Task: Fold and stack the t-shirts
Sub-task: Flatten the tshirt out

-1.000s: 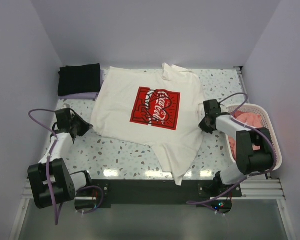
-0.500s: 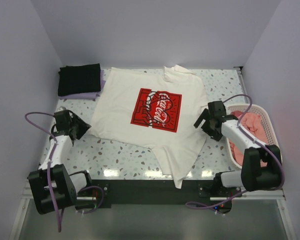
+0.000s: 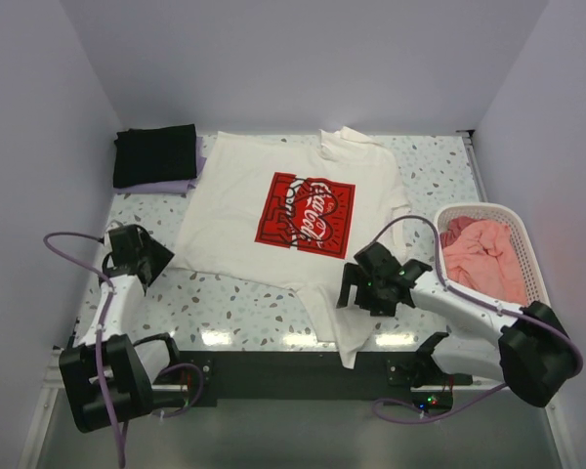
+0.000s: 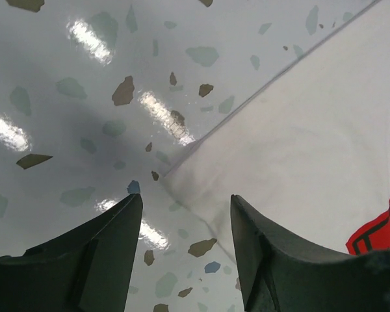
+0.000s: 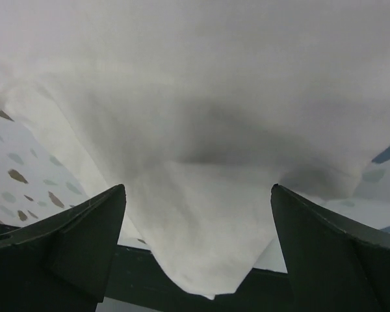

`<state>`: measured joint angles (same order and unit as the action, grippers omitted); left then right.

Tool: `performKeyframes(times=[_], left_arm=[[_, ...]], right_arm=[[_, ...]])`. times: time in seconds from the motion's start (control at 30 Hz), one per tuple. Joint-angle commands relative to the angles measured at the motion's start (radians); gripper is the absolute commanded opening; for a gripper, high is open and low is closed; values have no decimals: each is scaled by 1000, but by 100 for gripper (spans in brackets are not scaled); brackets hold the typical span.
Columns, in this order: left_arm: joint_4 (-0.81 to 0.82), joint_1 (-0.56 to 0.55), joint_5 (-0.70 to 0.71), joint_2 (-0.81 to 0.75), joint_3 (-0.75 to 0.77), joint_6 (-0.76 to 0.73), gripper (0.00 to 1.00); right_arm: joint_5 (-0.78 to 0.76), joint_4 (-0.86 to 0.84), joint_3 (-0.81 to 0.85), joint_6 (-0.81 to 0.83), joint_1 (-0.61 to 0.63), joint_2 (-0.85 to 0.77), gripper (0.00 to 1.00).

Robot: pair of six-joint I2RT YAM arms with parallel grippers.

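Next, my left gripper grabs the cream-white t-shirt point(image 3: 303, 210) by its near outer corner point(image 3: 177, 263), to fold the t-shirt's near side over the red print.
A cream-white t-shirt point(image 3: 303, 210) with a red square print lies spread face up on the table, and its lower end hangs over the front edge. A black t-shirt point(image 3: 154, 154) sits folded at the back left on top of a lavender one point(image 3: 168, 186). A salmon-pink t-shirt point(image 3: 483, 256) lies bunched in the basket. My left gripper point(image 3: 152, 257) is open at the white shirt's lower left corner point(image 4: 299, 130), with the corner and speckled table between its fingers point(image 4: 185, 198). My right gripper point(image 3: 356, 283) stands wide open over the shirt's lower right part point(image 5: 201, 97), holding nothing point(image 5: 196, 188).
A white slatted basket point(image 3: 529, 244) stands at the right edge of the table. The black front rail point(image 3: 293, 366) runs between the two arm bases. Grey walls close in on the table on three sides.
Both grippers opened and let go of the white shirt. The right arm swung from the shirt's right edge by the basket to its lower hem. The left arm drew back slightly toward the front.
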<state>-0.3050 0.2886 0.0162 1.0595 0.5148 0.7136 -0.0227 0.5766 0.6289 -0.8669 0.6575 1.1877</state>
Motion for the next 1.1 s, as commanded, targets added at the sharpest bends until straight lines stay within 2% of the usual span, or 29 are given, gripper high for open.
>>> performKeyframes(times=[0.0,0.13,0.23,0.5,0.63,0.67,0.73,0.9,1.07], left_arm=[[17,0,34,-42,-56,29,61],[66,-6,2,-52,-134,64,61],[118,-9,-7,-55,-163,96,59],[211,-11,-10,-50,-208,119,50],[237,-11,-12,-55,-231,133,45],[237,-11,-12,-58,-233,132,45],[234,-9,-12,-72,-236,132,45],[222,-9,-12,-79,-223,129,46],[222,-11,-12,-66,-217,136,48]], right_arm=[[21,49,-69,-103,50,-72,96],[20,107,-89,-72,83,-135,94],[79,135,-97,-41,91,-163,92],[128,253,-97,-21,97,-278,88],[133,235,-34,22,106,-304,74],[112,218,-11,46,119,-301,67],[81,181,46,55,183,-281,59],[-149,141,176,40,460,-76,57],[-192,68,196,61,551,59,57]])
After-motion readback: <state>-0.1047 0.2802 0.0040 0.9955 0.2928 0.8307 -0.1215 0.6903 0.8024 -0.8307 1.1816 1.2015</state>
